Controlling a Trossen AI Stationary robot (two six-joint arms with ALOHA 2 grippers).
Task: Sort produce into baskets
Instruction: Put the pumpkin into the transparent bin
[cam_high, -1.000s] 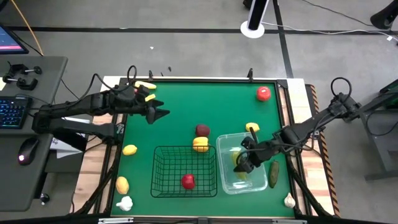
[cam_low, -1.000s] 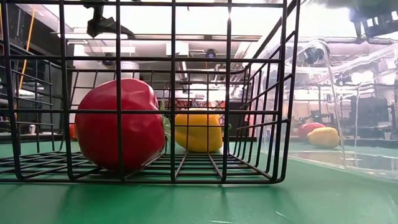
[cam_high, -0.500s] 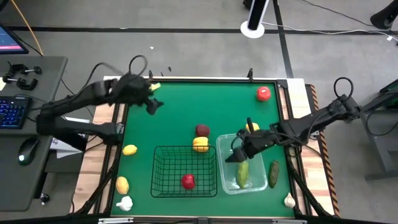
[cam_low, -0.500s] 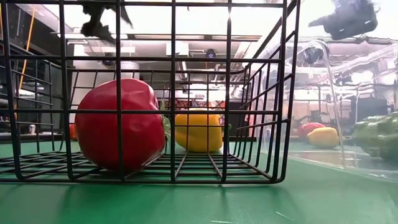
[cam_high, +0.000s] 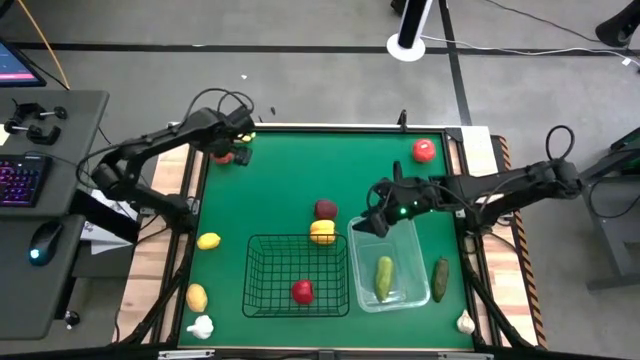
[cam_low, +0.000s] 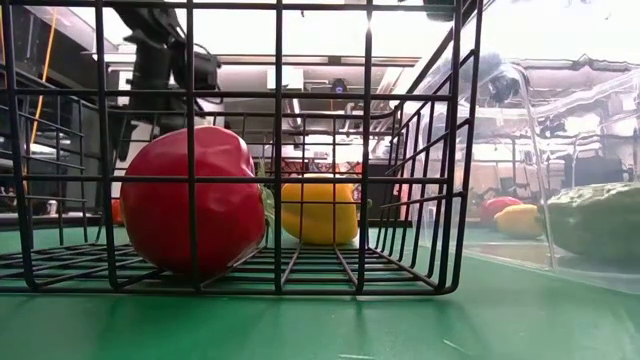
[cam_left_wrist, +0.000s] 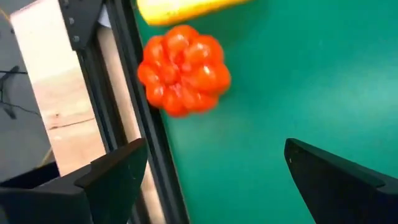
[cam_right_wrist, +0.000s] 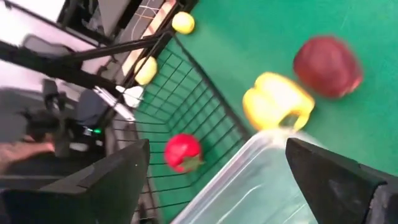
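Note:
Next, the left gripper grabs the ribbed red pumpkin by its bulging sides to sort the produce into the clear tub (cam_high: 410, 240).
My left gripper (cam_high: 232, 152) is open over the table's far left corner. A ribbed red pumpkin (cam_left_wrist: 183, 68) lies on the green mat just ahead of its fingers, beside a yellow piece (cam_left_wrist: 180, 7). My right gripper (cam_high: 378, 210) is open and empty above the far left corner of the clear tub (cam_high: 410, 240). A green cucumber (cam_high: 384, 277) lies on the tub's floor and also shows in the low view (cam_low: 595, 220). A red tomato (cam_high: 302, 291) lies in the black wire basket (cam_high: 262, 275).
A yellow pepper (cam_high: 322, 232) and a dark red apple (cam_high: 326, 209) lie between basket and tub on the far side. Another cucumber (cam_high: 440, 279) lies right of the tub. A red tomato (cam_high: 424, 150) is far right. Lemons (cam_high: 208, 240) and garlic (cam_high: 201, 326) lie left.
My right gripper has let go of the cucumber, which dropped and now lies in the tub, then risen and drawn back toward the far edge. My left gripper has gone toward the table's far left corner, over the pumpkin.

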